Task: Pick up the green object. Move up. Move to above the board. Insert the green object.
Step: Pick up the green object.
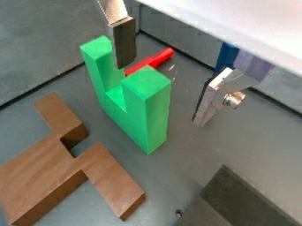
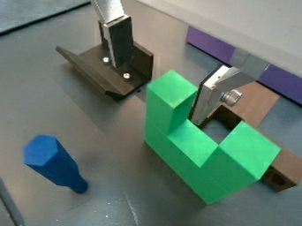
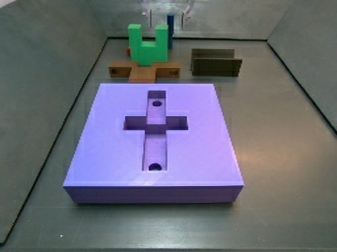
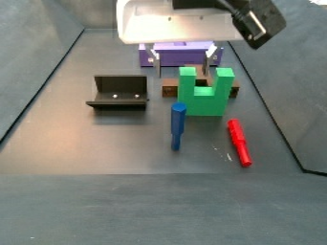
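Note:
Next, the gripper picks up the green object by its upright prong [image 3: 162, 39] [image 1: 148, 101]. This leaves the green object's base free to enter the board's cross-shaped hole.
The green object [image 1: 132, 101] is a bright green U-shaped piece that stands upright on the grey floor, prongs up. It shows in both wrist views [image 2: 200, 141] and both side views [image 3: 148, 43] [image 4: 205, 86]. My gripper [image 1: 165, 69] is open and low around it, with one prong between the fingers. One finger [image 2: 220, 92] is close beside that prong; the other finger [image 2: 118, 44] stands well apart. The board [image 3: 158, 133] is a large purple slab with a cross-shaped recess and two small holes, and lies away from the gripper [image 3: 168, 22].
A brown flat cross piece [image 1: 65, 168] lies beside the green object. A dark olive block [image 3: 218, 62] stands near it. A red cylinder [image 4: 239, 142], a blue peg [image 4: 179, 124] and the fixture [image 4: 121, 93] sit on the floor. Grey walls close in the floor.

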Robot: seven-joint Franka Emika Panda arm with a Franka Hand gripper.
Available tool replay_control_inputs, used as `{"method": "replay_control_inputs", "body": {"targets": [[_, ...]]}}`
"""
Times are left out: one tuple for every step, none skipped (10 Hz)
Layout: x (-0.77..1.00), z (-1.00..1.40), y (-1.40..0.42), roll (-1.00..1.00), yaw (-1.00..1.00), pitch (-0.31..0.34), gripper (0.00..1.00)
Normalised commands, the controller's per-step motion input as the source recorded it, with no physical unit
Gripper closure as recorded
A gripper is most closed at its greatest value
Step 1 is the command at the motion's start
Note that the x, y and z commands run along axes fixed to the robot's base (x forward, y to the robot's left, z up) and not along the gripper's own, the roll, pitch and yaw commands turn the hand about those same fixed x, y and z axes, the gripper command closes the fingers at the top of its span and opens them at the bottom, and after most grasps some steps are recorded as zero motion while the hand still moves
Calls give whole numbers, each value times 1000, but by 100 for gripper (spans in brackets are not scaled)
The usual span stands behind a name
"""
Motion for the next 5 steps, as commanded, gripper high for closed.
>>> {"method": "replay_control_inputs", "body": {"targets": [[6,-303,-14,-181,-77,-87,0],[26,-283,-20,-193,-54,-87,0],[9,-289,-20,-183,-51,-79,0],[0,-269,-29,-166,-17,-73,0],[11,-234,-34,-137,-9,-44,0]]}}
